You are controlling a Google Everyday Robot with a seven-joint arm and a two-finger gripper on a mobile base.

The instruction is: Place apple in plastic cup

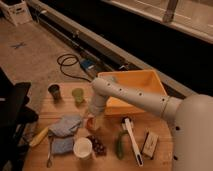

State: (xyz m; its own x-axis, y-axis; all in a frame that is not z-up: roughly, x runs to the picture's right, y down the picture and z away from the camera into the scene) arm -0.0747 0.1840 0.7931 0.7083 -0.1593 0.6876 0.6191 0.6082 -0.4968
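Observation:
My gripper grabs the small apple by its round sides next, to place it in the green plastic cup (78, 96).
The apple (89, 125), small and orange-red, sits on the wooden table (160, 155) just right of a blue cloth. My gripper (93, 119) points down at a slant onto it from the white arm that reaches in from the right. Its jaws stand open around the top of the apple, which still rests on the table. The plastic cup (78, 95), a light green tumbler, stands upright at the table's back left, behind the apple and a little to its left.
A dark brown cup (54, 91) stands left of the green one. A white cup (82, 148) and dark grapes (98, 144) lie in front of the apple. Blue cloths (65, 126), a banana (39, 136), a white brush (131, 141) and an orange bin (134, 89) surround it.

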